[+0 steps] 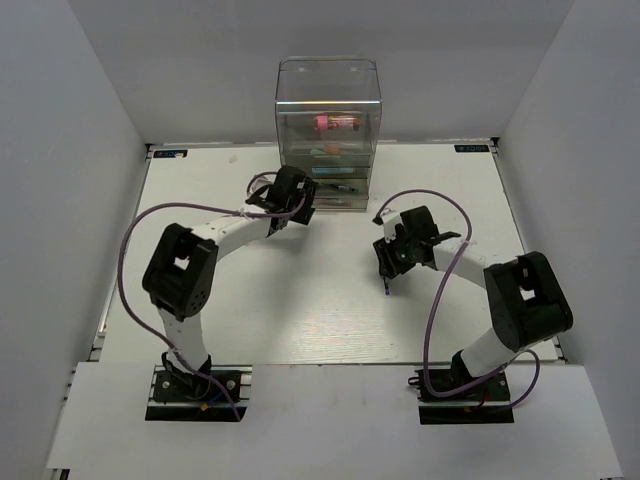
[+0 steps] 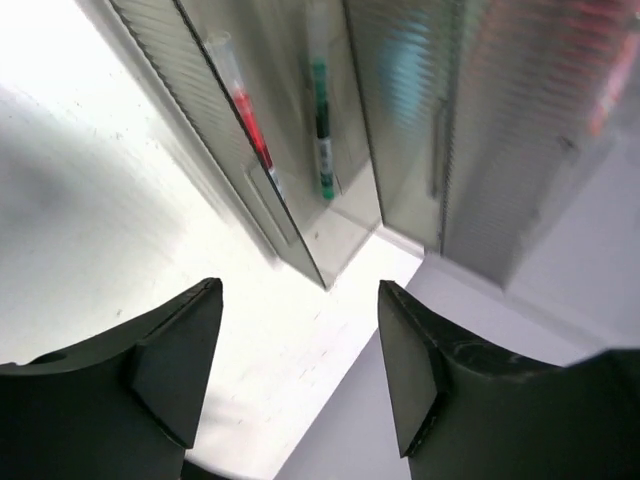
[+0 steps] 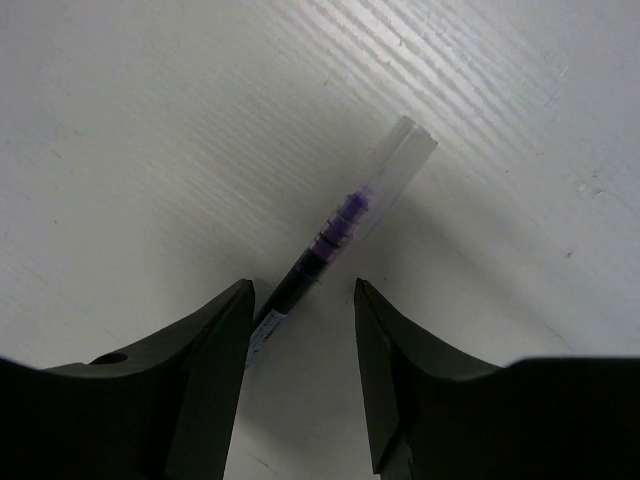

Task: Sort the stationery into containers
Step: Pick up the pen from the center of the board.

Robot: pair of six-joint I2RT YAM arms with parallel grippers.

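Observation:
The dark middle of the pen [image 1: 386, 278] lies slantwise between my low, open fingers, so it is time for my right gripper to close on the pen now.
The clear plastic cabinet [image 1: 328, 100] stands at the back centre, a fat pink marker [image 1: 337, 122] in its top drawer. In the left wrist view a thin red pen [image 2: 250, 125] and a green marker [image 2: 322, 130] lie inside the drawers [image 2: 400, 120]. My left gripper [image 1: 297, 205] [image 2: 300, 290] hangs open and empty just in front of the cabinet's lower left corner. My right gripper [image 1: 390, 262] [image 3: 302, 290] is open low over the table. A thin dark pen [image 3: 340, 225] [image 1: 385, 285] with a clear cap lies flat between its fingers, close against the left finger [image 3: 225, 330], not clamped.
The white table [image 1: 300, 320] is walled by grey panels on the left, right and back. Both arms' purple cables loop above the surface. The right arm's elbow [image 1: 525, 295] sits near the right edge.

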